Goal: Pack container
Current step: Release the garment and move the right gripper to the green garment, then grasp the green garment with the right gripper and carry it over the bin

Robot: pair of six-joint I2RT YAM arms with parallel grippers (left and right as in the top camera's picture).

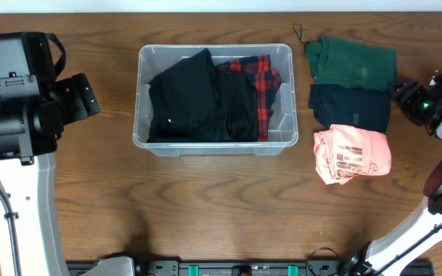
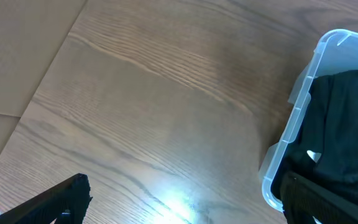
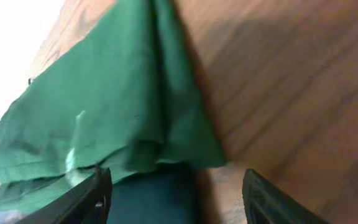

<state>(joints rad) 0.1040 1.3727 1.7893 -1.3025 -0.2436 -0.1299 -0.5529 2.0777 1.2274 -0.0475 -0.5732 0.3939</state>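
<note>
My right gripper should next pinch the green garment (image 1: 351, 60) by its nearest folded edge, so the rest stays free to lay across the container's garments.
The clear plastic container (image 1: 147, 135) stands at the table's middle back. It holds a black garment (image 1: 194, 100) and a red plaid garment (image 1: 265, 80). To its right lie a green garment (image 1: 351, 60), a dark teal garment (image 1: 351, 107) and a pink garment (image 1: 351, 153). My right gripper (image 1: 402, 93) is open at the right edge of the green and teal garments; its wrist view shows the green garment (image 3: 104, 106) and the teal garment (image 3: 154, 199) between the fingers (image 3: 176, 199). My left gripper (image 2: 185, 202) is open over bare table left of the container (image 2: 297, 112).
The white links of both arms reach in from the front edge, at the left and right. A black rail with cables runs along the front edge (image 1: 236, 268).
</note>
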